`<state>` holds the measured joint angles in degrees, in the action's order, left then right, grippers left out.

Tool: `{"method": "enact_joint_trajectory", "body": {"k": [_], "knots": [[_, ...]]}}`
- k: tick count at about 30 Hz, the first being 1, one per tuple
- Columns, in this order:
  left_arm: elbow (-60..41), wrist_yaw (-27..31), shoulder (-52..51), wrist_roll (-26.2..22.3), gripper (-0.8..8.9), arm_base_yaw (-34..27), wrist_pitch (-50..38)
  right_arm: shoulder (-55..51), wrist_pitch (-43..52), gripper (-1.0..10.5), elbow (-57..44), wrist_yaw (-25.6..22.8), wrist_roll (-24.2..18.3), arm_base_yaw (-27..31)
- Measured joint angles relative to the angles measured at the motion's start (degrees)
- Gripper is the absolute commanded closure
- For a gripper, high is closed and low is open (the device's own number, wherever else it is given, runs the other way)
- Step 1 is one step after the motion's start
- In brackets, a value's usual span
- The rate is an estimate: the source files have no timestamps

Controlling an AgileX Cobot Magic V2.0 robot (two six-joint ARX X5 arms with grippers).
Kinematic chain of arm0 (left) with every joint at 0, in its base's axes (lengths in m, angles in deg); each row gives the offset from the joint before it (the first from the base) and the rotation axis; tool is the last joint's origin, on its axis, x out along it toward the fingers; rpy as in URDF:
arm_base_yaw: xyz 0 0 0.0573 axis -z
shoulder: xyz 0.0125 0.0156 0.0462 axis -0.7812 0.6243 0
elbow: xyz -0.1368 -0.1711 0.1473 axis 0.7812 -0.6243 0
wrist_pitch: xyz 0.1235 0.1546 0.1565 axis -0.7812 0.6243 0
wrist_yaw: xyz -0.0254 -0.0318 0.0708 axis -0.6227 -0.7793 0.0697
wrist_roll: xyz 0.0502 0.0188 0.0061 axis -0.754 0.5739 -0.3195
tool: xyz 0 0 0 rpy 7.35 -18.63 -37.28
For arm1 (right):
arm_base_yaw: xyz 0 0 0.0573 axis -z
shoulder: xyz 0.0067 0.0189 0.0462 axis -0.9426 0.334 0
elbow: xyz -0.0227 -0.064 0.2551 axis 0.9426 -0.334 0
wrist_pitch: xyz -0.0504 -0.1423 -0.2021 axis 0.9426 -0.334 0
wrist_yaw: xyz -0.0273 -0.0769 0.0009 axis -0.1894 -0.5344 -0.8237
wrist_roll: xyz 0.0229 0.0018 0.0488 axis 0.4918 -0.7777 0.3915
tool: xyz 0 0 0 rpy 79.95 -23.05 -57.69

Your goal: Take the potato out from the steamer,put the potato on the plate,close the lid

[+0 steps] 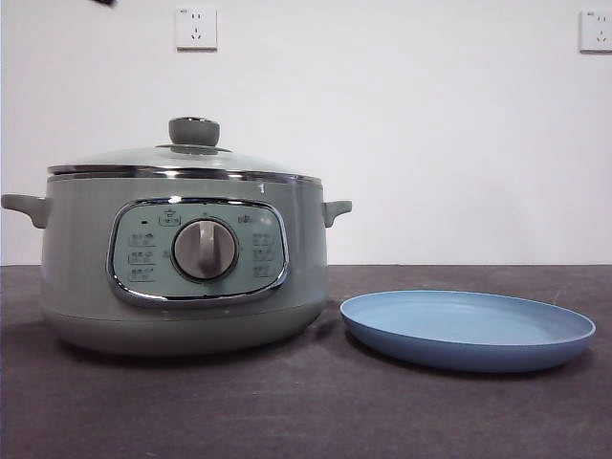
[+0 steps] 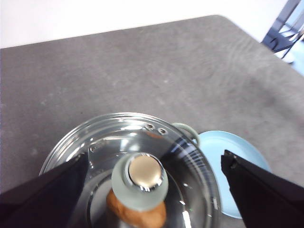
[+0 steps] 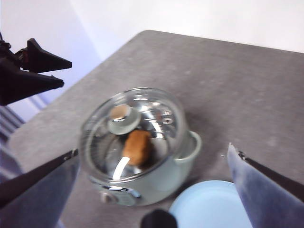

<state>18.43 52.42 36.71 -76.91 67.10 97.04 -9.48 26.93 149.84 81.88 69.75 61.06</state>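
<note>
The glass lid needs to come off the steamer so I can reach the potato [image 2: 137, 214], so my left gripper needs to grab the lid by its knob [image 2: 142, 175] next.
The pale green steamer [image 1: 182, 277] stands on the left of the table with its glass lid [image 1: 182, 161] on. Through the lid I see the brown potato [image 3: 137, 146] lying inside, also visible under the knob [image 2: 140, 180] as potato [image 2: 137, 214]. The empty light-blue plate [image 1: 467, 330] lies to the steamer's right. My left gripper [image 2: 156, 156] hangs open high above the lid's knob, jaws wide to either side. My right gripper [image 3: 153, 149] is open too, high above the steamer and plate [image 3: 209, 205], holding nothing.
The grey table [image 1: 306, 411] ends at a rounded corner [image 2: 223, 21] beyond the steamer. The left arm's black jaws [image 3: 33, 66] show off to the side in the right wrist view. A black arm tip [image 1: 103, 3] peeks at the front view's top edge.
</note>
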Motion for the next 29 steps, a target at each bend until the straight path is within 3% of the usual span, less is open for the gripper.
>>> {"method": "enact_joint_trajectory", "body": {"k": [5, 19, 21, 25, 29], "knots": [[0.0, 5.4, 6.3, 0.0, 3.42, 3.4, -1.8, 0.0, 0.0, 3.2, 0.0, -1.5, 0.0, -0.2], [0.0, 12.8, 17.6, -1.2, 3.58, 7.3, -0.3, 0.0, 0.0, 3.2, 0.0, -1.6, 0.0, -0.3], [0.1, 13.1, 17.8, -1.4, 4.50, 7.3, -0.3, 0.0, 0.0, 3.2, 0.0, -1.5, 0.0, -0.3], [0.2, 12.9, 17.9, -1.6, 8.22, 7.3, -0.2, 0.0, 0.0, 3.2, 0.0, -1.6, 0.0, -0.3], [0.6, 12.5, 17.9, -2.1, 8.21, 7.8, 0.1, 0.0, 0.0, 3.2, 0.0, -1.5, 0.0, -0.3]]}}
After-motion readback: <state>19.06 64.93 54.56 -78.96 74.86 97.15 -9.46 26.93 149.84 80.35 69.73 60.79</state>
